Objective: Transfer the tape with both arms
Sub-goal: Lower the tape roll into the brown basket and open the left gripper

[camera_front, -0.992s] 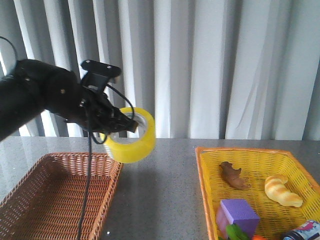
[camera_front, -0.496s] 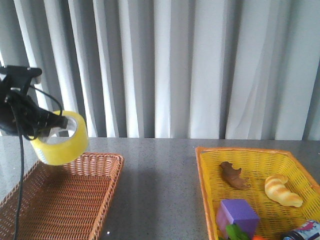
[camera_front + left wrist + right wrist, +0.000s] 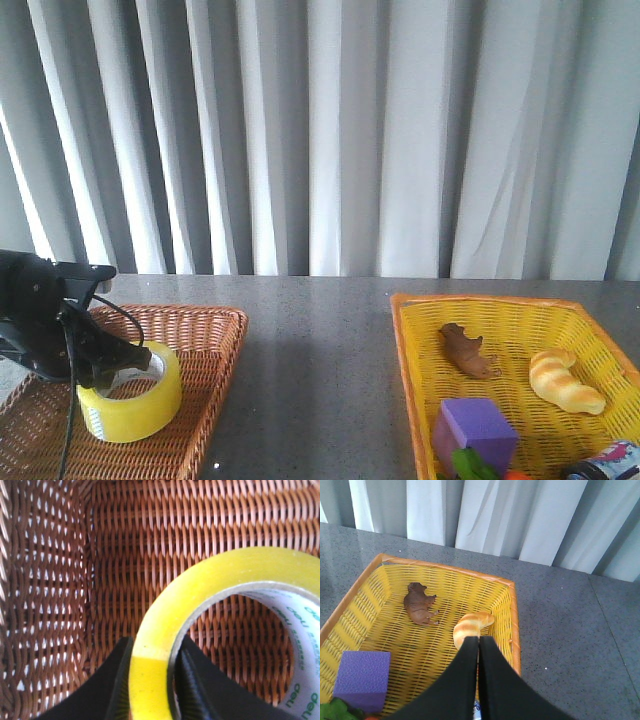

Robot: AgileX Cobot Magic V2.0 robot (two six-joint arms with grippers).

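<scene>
The yellow tape roll (image 3: 131, 395) sits low inside the brown wicker basket and would stay there, so it is time for my left gripper to open.
The yellow tape roll (image 3: 131, 395) sits low inside the brown wicker basket (image 3: 205, 345) at the left. My left gripper (image 3: 118, 368) is shut on its wall, one finger inside the white core and one outside. In the left wrist view the tape (image 3: 210, 585) arches over the basket's weave (image 3: 125, 545) and my left gripper (image 3: 151, 680) pinches its rim. My right gripper (image 3: 479, 645) is shut and empty, above the yellow basket (image 3: 512, 610). The right arm does not show in the front view.
The yellow basket (image 3: 410, 350) at the right holds a brown animal toy (image 3: 468, 351), a croissant toy (image 3: 565, 381), a purple block (image 3: 477, 425) and a can (image 3: 605, 463). Grey tabletop (image 3: 320, 370) lies between the baskets. White curtains hang behind.
My left arm has carried the tape from mid-table leftwards and down into the brown basket. The right basket's contents have not moved.
</scene>
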